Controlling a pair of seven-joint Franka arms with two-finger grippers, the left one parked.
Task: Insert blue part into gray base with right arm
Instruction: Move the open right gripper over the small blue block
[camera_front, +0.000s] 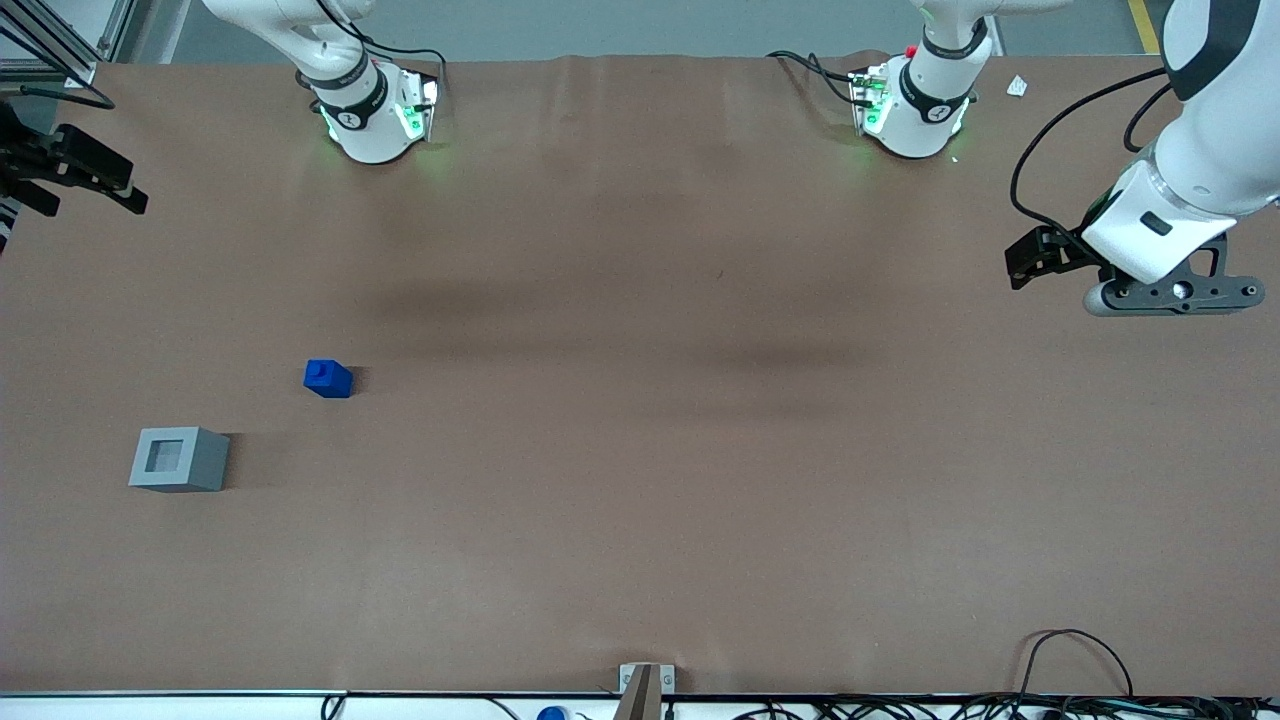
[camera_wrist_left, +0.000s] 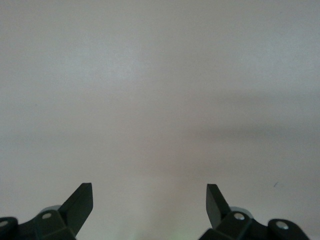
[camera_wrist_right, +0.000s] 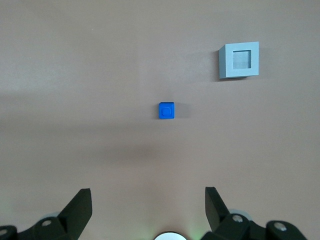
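Next, my right gripper grabs the blue part by its stub end (camera_front: 327, 371) (camera_wrist_right: 166, 110). Then my right gripper inserts the blue part into the gray base.
The blue part (camera_front: 328, 378) sits upright on the brown table with its stub on top, also seen from above in the right wrist view (camera_wrist_right: 167, 110). The gray base (camera_front: 179, 459) stands nearer the front camera than the blue part and apart from it, its square recess facing up and empty (camera_wrist_right: 239, 60). My right gripper (camera_front: 120, 190) hangs at the working arm's end of the table, well above the surface and farther from the front camera than both objects. It is open (camera_wrist_right: 147, 200) with nothing between its fingers.
The two arm bases (camera_front: 370, 120) (camera_front: 915, 110) stand at the table's edge farthest from the front camera. A small white scrap (camera_front: 1017, 87) lies near the parked arm's base. A metal bracket (camera_front: 645, 685) and cables (camera_front: 1075, 660) line the front edge.
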